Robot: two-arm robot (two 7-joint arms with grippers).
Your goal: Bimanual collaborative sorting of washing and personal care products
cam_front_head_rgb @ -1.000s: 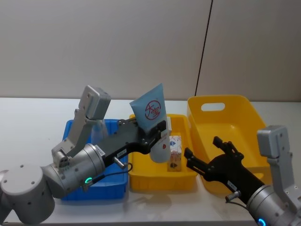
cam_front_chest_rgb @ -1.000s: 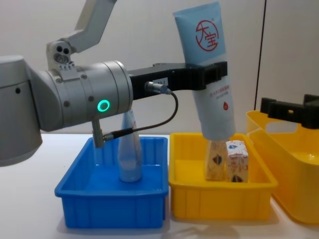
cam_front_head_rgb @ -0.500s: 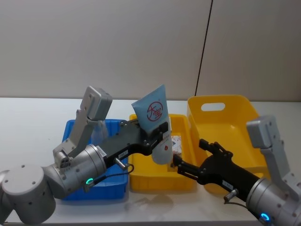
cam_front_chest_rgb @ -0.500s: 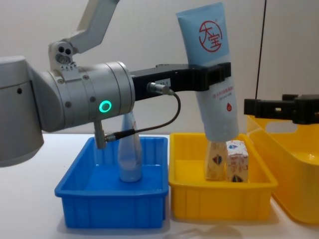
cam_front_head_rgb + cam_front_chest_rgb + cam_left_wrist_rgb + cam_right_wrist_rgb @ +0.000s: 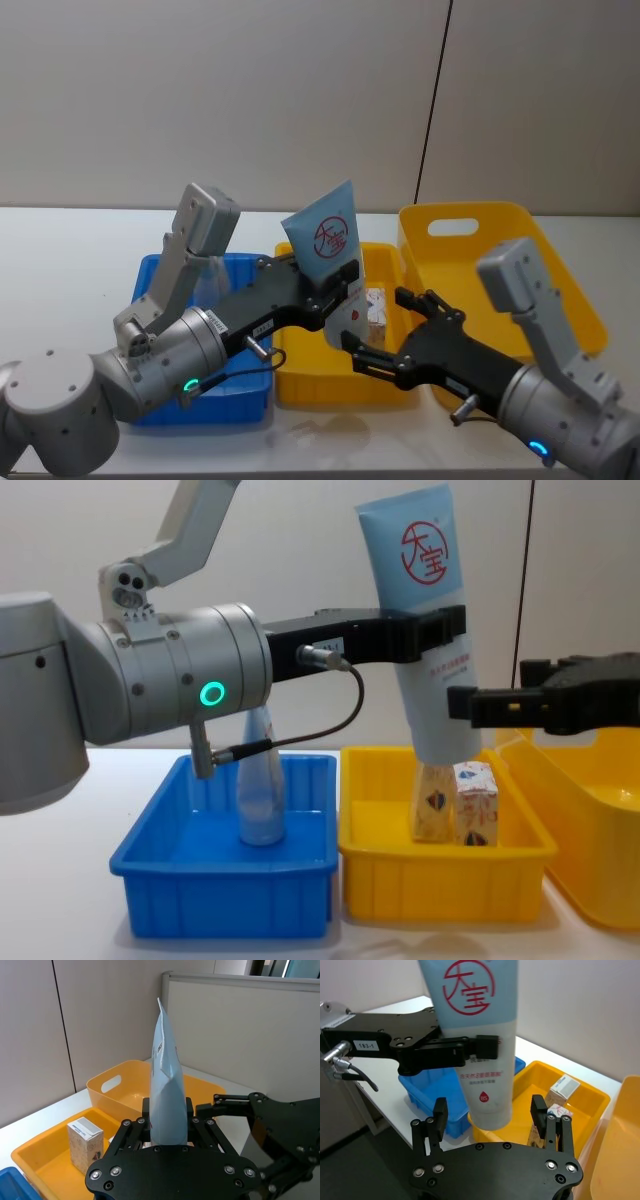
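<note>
My right gripper grabs the pale-blue tube by its end with the cap next, to sort the tube into the large yellow bin.
My left gripper is shut on a tall pale-blue tube with a red round logo. It holds the tube upright, crimped end up, above the small yellow tray. My right gripper is open. Its fingers stand on either side of the tube's lower end, apart from it. Two cream cartons stand in the small tray. A second pale tube stands in the blue bin. In the head view the left gripper and right gripper meet at the tube.
A large yellow bin with a handle slot sits to the right of the small tray, under my right arm. The blue bin sits to the left. All three stand side by side on the white table, near its front edge.
My right gripper has moved left from over the large yellow bin to the tube's lower end, staying open. The left gripper and tube have barely moved.
</note>
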